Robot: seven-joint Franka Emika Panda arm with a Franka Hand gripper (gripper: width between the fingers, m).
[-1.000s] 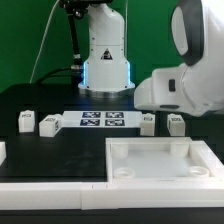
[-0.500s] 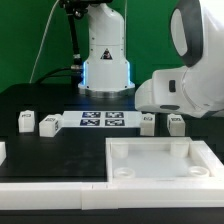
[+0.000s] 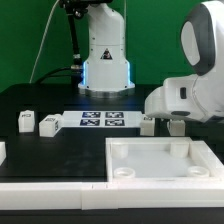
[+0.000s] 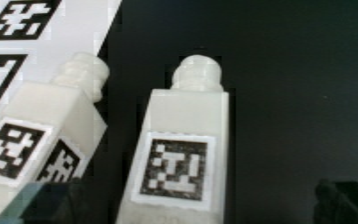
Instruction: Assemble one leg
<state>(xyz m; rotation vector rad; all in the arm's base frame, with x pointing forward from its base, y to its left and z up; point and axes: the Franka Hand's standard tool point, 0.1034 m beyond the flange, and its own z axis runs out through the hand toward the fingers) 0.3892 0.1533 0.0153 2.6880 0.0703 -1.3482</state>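
Observation:
I should grip the leg by its tagged body (image 4: 174, 168). Then its rounded end can go into the panel's corner hole.
Several small white legs with marker tags lie on the black table: two at the exterior view's left (image 3: 25, 121) (image 3: 47, 124) and two at the right (image 3: 148, 125) (image 3: 177, 126), just under my arm's white wrist (image 3: 185, 100). The wrist view shows the two right legs side by side, one (image 4: 188, 140) centred and one (image 4: 60, 115) beside the marker board (image 4: 16, 40). My gripper (image 4: 194, 205) is open above the centred leg, with one dark fingertip (image 4: 345, 200) on each side of it, holding nothing. The fingers are hidden in the exterior view.
The large white tray-like panel (image 3: 115, 165) with corner holes lies at the front. The marker board (image 3: 102, 121) lies between the two pairs of legs. The robot's base (image 3: 105, 60) stands at the back. A white part edge (image 3: 2, 152) shows at the far left.
My arm has shifted toward the exterior view's right and sits lower over the two right legs. Nothing on the table has moved.

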